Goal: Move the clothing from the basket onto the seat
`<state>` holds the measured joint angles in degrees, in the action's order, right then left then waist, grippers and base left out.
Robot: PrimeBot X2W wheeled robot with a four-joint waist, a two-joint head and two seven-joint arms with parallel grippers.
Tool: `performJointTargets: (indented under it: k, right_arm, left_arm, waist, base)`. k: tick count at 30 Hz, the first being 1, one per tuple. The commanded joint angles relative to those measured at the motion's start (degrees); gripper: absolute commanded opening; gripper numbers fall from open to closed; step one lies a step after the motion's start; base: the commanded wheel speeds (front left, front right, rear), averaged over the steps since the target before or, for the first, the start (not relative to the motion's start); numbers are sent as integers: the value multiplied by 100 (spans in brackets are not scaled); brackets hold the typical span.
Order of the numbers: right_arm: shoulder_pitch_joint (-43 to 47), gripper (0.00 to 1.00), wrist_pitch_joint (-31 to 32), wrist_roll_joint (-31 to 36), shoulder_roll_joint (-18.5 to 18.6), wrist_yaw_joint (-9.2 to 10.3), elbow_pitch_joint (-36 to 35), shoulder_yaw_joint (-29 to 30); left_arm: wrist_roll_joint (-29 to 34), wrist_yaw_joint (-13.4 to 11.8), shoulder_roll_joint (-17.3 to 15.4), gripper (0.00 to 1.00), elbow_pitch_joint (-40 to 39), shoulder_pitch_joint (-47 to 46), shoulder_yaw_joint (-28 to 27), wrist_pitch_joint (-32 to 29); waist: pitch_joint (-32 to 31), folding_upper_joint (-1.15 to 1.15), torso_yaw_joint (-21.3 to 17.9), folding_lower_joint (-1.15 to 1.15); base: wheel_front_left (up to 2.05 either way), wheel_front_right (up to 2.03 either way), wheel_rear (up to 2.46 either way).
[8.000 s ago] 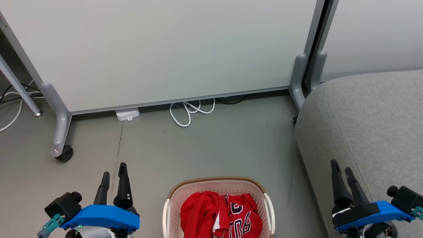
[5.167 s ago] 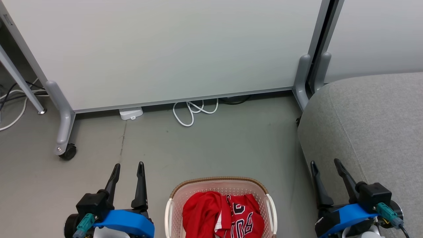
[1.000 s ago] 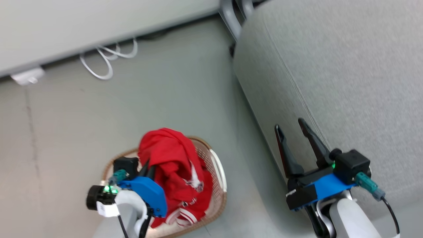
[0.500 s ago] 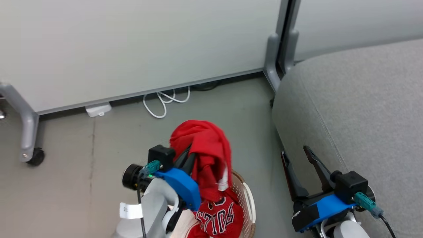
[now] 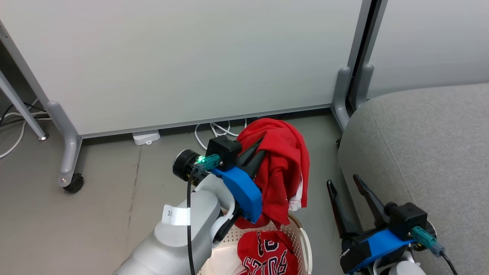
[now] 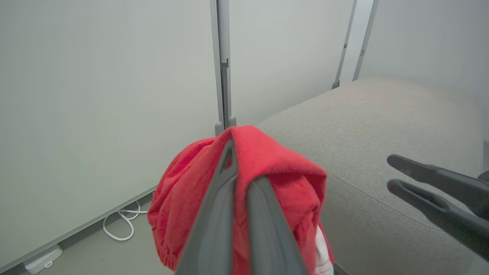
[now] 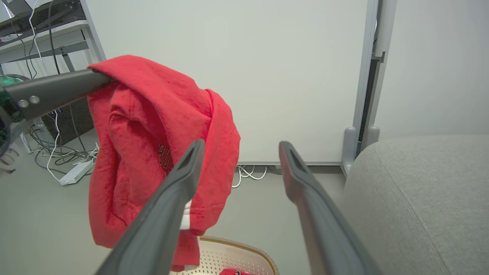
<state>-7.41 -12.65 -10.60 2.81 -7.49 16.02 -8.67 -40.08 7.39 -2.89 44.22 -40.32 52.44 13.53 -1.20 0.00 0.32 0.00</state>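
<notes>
The red shirt needs to go onto the seat (image 5: 424,141), so my right gripper will next grab the shirt by its hem (image 5: 295,197) beside the white patch.
My left gripper (image 5: 263,147) is shut on a red shirt (image 5: 284,168) with small dark lettering and a white part, which hangs in the air above the basket (image 5: 303,238); the same shirt (image 6: 280,172) drapes over the shut fingers in the left wrist view and hangs at the left (image 7: 153,126) in the right wrist view. A red jersey (image 5: 267,254) with black-and-white lettering lies in the basket. The grey seat (image 5: 424,141) fills the right side. My right gripper (image 5: 344,183) stands open and empty beside the seat's front edge, right of the basket.
White partition panels (image 5: 183,57) on grey wheeled feet (image 5: 70,177) stand behind. White cables (image 5: 214,131) and a small white box (image 5: 146,137) lie on the floor at the panel's base. A desk leg (image 5: 23,109) stands at far left. Bare grey floor lies left of the basket.
My left gripper has lifted the red shirt higher and carried it rightward, toward the seat. The head camera has also shifted. The right gripper stays open and has turned and moved a little to the left, toward the basket.
</notes>
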Motion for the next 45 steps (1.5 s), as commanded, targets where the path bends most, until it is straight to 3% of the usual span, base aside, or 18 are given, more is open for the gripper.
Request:
performJointTargets:
  k: [1,25,45]
  right_arm:
    - [112,100,14,8,14,-1,-10,9]
    - [-37,100,163,1,14,-1,115,-204]
    - [-1334,100,281,200,14,-1,1607,-550]
  left_arm:
    - [-95,13,0,0,-33,-70,54,-32]
    - [-1238,-228,-1,0,-39,-673,1112,98]
    - [-1589,-288,0,0,-119,-805,1551,174]
  waist:
    - [-31,0,34,0]
    - [14,0,-62,0]
    - [32,0,47,0]
  base:
    - [0,0,0]
    - [0,0,0]
    - [0,0,0]
